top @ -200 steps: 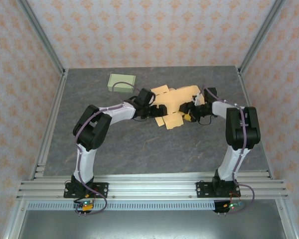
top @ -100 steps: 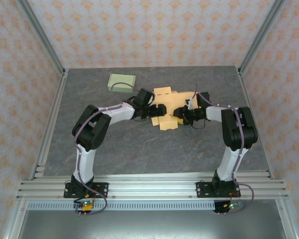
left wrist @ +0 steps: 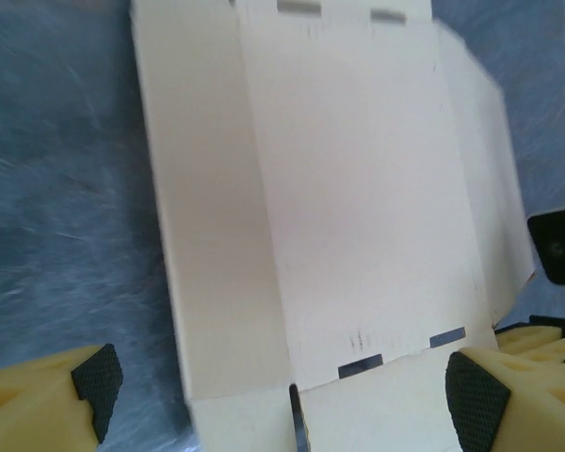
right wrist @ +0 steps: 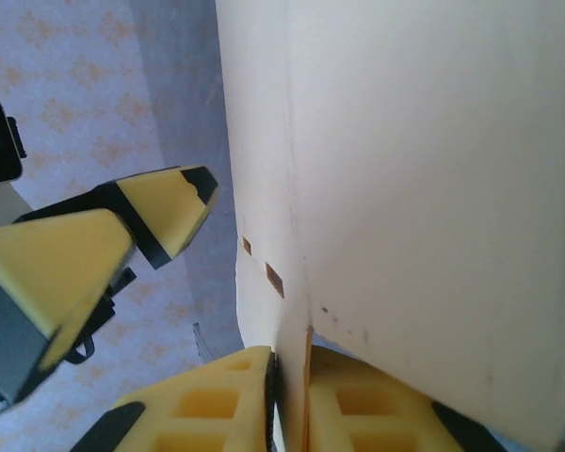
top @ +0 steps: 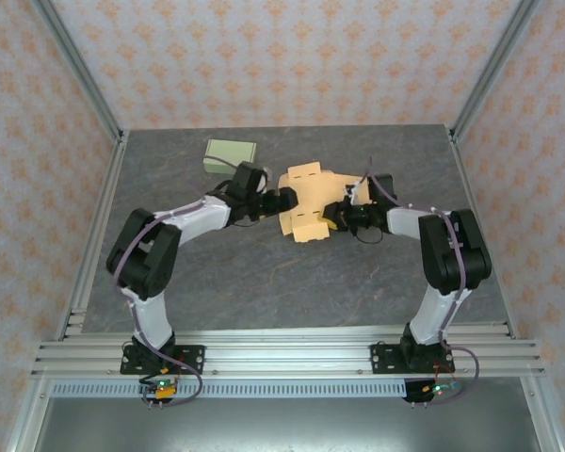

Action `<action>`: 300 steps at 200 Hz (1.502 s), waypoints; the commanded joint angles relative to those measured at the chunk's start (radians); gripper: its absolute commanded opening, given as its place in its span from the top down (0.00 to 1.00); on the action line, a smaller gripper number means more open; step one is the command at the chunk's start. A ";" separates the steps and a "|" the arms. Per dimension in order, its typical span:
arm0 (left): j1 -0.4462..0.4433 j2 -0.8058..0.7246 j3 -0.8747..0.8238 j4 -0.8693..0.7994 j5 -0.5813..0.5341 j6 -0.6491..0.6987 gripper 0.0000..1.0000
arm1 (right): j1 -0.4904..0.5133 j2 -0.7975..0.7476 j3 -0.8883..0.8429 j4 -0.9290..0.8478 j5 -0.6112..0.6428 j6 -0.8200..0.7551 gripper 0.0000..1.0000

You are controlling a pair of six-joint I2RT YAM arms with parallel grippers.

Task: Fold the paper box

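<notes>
My left gripper should next grab the paper box [top: 311,198] by its edge opposite my right gripper. Then it can turn the sheet for folding.
The paper box [top: 311,198] is a pale yellow die-cut cardboard sheet, partly folded, lying mid-table between the two arms. My right gripper [top: 336,215] is at its right edge. In the right wrist view its yellow fingers [right wrist: 228,400] are shut on a thin flap of the box [right wrist: 433,169], which rises steeply in front of the camera. My left gripper [top: 282,201] is at the box's left edge. In the left wrist view it [left wrist: 287,391] stands wide open, its pads [left wrist: 96,377] spread on either side of the near flap of the box [left wrist: 358,188], not pressing it.
A small pale green box [top: 230,155] lies on the grey table [top: 264,273] at the back left, just behind the left arm. Metal frame posts and patterned walls bound the table on three sides.
My right gripper has closed onto the box's right flap. The left arm has drawn back to the left, and the box has shifted a little leftward and lifted on the right.
</notes>
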 commanded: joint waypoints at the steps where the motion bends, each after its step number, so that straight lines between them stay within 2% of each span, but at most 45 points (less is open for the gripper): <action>1: 0.054 -0.141 -0.056 0.018 -0.066 -0.003 0.07 | 0.003 -0.099 -0.020 0.075 -0.030 0.070 0.90; 26: 0.078 -0.239 -0.132 0.044 -0.132 0.019 0.06 | 0.003 -0.183 -0.037 0.123 -0.019 0.172 1.00; 49: 0.080 -0.288 -0.201 0.122 -0.145 -0.017 0.05 | 0.006 -0.267 -0.055 0.243 0.006 0.328 1.00; 61: 0.085 -0.307 -0.220 0.141 -0.178 -0.116 0.01 | 0.010 -0.305 -0.037 0.247 0.004 0.345 1.00; 76: 0.095 -0.323 -0.219 0.123 -0.208 -0.308 0.00 | 0.020 -0.344 -0.003 0.201 0.002 0.318 1.00; 98: 0.097 -0.295 -0.163 0.121 -0.146 -0.540 0.00 | 0.041 -0.371 0.034 0.141 0.011 0.275 1.00; 116: 0.091 -0.261 -0.124 0.134 -0.104 -0.675 0.00 | 0.073 -0.364 0.049 0.152 0.016 0.273 1.00; 151: 0.088 -0.230 -0.112 0.200 -0.093 -0.871 0.02 | 0.158 -0.316 0.075 0.197 0.047 0.296 1.00; 164: 0.087 -0.228 -0.119 0.189 -0.097 -0.942 0.11 | 0.185 -0.295 0.083 0.225 0.056 0.313 1.00; 178: 0.087 -0.228 -0.111 0.124 -0.087 -0.969 0.29 | 0.203 -0.282 0.086 0.253 0.070 0.333 1.00; 200: 0.088 -0.248 -0.143 0.126 -0.086 -0.984 0.40 | 0.215 -0.270 0.092 0.269 0.087 0.352 1.00; 220: 0.100 -0.280 -0.167 0.108 -0.094 -0.994 0.56 | 0.218 -0.263 0.090 0.275 0.100 0.365 1.00; 240: 0.119 -0.309 -0.160 0.068 -0.082 -0.973 0.84 | 0.233 -0.253 0.088 0.286 0.100 0.378 1.00; 252: 0.127 -0.325 -0.145 0.020 -0.081 -0.945 1.00 | 0.240 -0.247 0.088 0.276 0.101 0.369 0.68; 265: 0.137 -0.342 -0.130 -0.051 -0.090 -0.910 1.00 | 0.243 -0.237 0.097 0.242 0.101 0.344 0.50; 281: 0.153 -0.374 -0.140 -0.105 -0.118 -0.893 1.00 | 0.243 -0.235 0.108 0.191 0.093 0.302 0.38; 300: 0.165 -0.418 -0.089 -0.310 -0.191 -0.825 1.00 | 0.243 -0.267 0.161 -0.003 0.092 0.140 0.34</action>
